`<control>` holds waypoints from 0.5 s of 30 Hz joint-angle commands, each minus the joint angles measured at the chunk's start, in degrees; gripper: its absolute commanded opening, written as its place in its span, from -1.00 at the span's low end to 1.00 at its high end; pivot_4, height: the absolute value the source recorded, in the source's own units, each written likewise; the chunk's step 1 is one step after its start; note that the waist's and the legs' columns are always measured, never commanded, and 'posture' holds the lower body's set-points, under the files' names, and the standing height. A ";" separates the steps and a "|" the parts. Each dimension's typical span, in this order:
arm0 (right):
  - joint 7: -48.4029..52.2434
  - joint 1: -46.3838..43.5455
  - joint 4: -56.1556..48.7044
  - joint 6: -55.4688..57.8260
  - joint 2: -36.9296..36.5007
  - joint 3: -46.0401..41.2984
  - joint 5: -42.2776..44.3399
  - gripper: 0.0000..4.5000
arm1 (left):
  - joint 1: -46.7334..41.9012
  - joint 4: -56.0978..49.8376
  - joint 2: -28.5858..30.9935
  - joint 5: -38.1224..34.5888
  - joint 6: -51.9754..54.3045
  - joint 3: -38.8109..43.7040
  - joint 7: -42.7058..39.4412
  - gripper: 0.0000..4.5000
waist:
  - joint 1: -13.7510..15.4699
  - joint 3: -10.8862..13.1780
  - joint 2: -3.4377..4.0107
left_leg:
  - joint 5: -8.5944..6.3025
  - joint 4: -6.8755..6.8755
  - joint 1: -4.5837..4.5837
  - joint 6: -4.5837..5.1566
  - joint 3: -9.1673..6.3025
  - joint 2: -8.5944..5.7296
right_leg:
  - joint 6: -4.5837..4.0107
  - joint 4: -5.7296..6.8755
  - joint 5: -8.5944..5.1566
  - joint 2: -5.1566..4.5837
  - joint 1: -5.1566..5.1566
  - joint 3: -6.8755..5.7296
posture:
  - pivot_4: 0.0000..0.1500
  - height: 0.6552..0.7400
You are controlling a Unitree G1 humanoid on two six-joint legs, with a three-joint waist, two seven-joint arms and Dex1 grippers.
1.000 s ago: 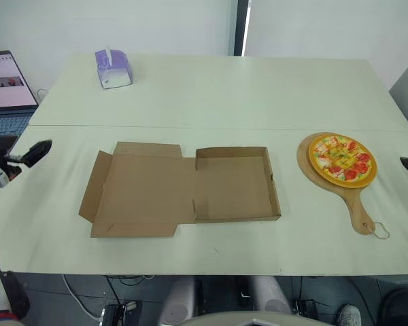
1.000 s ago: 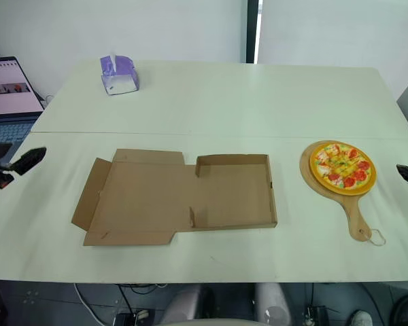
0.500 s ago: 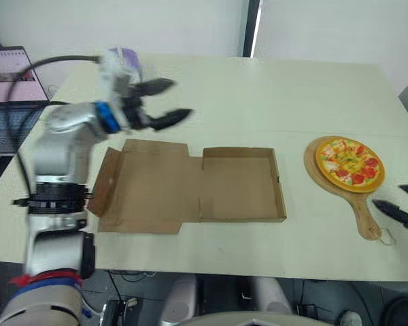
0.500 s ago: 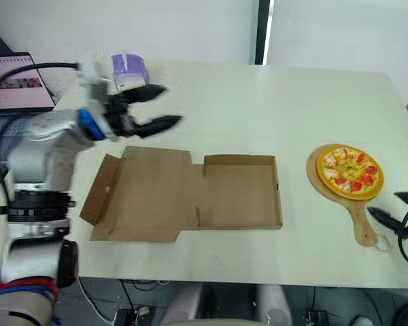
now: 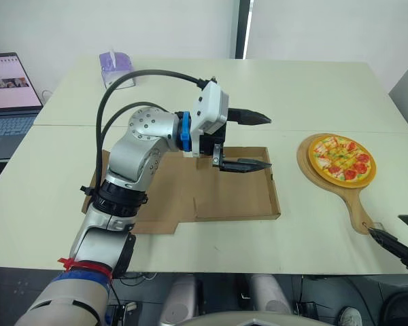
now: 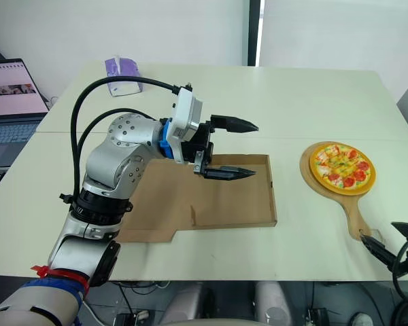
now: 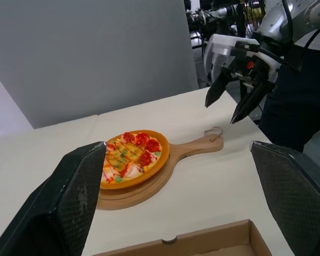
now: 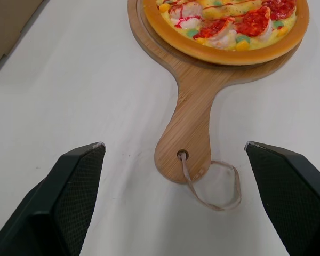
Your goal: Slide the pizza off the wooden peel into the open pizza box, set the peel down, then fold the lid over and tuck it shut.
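Observation:
My right gripper grabs the wooden peel by its handle (image 5: 355,207) next, to slide the pizza off into the open box (image 5: 232,193).
The pizza (image 5: 342,157) lies on the round wooden peel (image 5: 355,207) at the table's right, handle toward the front edge, cord loop (image 8: 213,189) at its end. The open cardboard pizza box (image 5: 234,193) sits mid-table, its lid (image 5: 164,204) flat to the left and partly hidden by my left arm. My left gripper (image 5: 258,141) hovers open above the box's far right corner, pointing at the pizza. My right gripper (image 5: 387,227) is open just in front of the handle end, with the handle (image 8: 189,128) centred between its spread fingers.
A purple tissue box (image 5: 114,66) stands at the far left of the back table. A laptop (image 5: 10,88) sits on a desk to the left. A seam (image 5: 326,130) joins the two tables behind the box. The table's front edge is close to the right gripper.
My left arm has swung right from the table's left edge to over the box's far right corner. My right gripper has shifted a little nearer the front edge by the handle end. The camera also moved.

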 commanded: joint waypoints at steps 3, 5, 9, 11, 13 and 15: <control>-4.06 -7.84 7.07 -1.78 0.73 8.12 -2.60 1.00 | 0.97 -4.83 0.70 0.54 1.26 0.99 2.89 0.99 | 0.10 0.00 0.01 | 0.01 0.00 -0.01 0.00 -0.01 -0.01 | -0.02 0.01 0.01 -0.01 -0.01 -0.01 | 1.00 1.00; -5.53 -10.90 10.90 -3.21 0.75 11.10 -4.85 1.00 | 1.84 -6.59 1.05 0.47 2.49 1.33 4.31 0.99 | 0.17 0.00 0.02 | 0.01 0.00 -0.03 -0.01 -0.04 -0.03 | -0.21 0.01 0.12 -0.02 -0.02 -0.02 | 1.00 1.00; -7.49 -15.85 16.95 -4.31 1.15 15.77 -7.21 1.00 | 3.38 -10.37 1.60 -0.35 5.13 1.63 6.69 0.99 | 0.17 0.00 0.02 | 0.01 0.00 -0.03 -0.01 -0.06 -0.04 | -0.32 0.00 0.19 -0.05 -0.02 -0.04 | 1.00 1.00; -8.56 -17.73 19.88 -5.70 1.23 17.78 -9.14 1.00 | 3.83 -11.73 1.66 -0.61 6.14 1.65 7.59 0.99 | 0.17 0.00 0.02 | 0.01 0.00 -0.04 -0.01 -0.08 -0.04 | -0.32 0.00 0.19 -0.05 -0.03 -0.06 | 1.00 1.00; -9.79 -19.83 22.33 -6.63 1.86 18.85 -10.06 1.00 | 4.18 -12.72 1.73 -0.79 6.84 1.59 8.18 0.99 | 0.16 0.00 0.01 | 0.01 0.00 -0.03 -0.02 -0.09 -0.04 | -0.33 0.00 0.19 -0.05 -0.02 -0.07 | 1.00 1.00; -11.31 -21.92 24.48 -7.42 2.98 19.55 -10.74 1.00 | 4.36 -13.55 1.67 -1.09 7.45 1.54 8.73 0.99 | 0.14 0.00 0.01 | 0.02 0.01 -0.03 -0.02 -0.06 -0.05 | -0.32 -0.01 0.19 -0.06 0.00 -0.04 | 1.00 1.00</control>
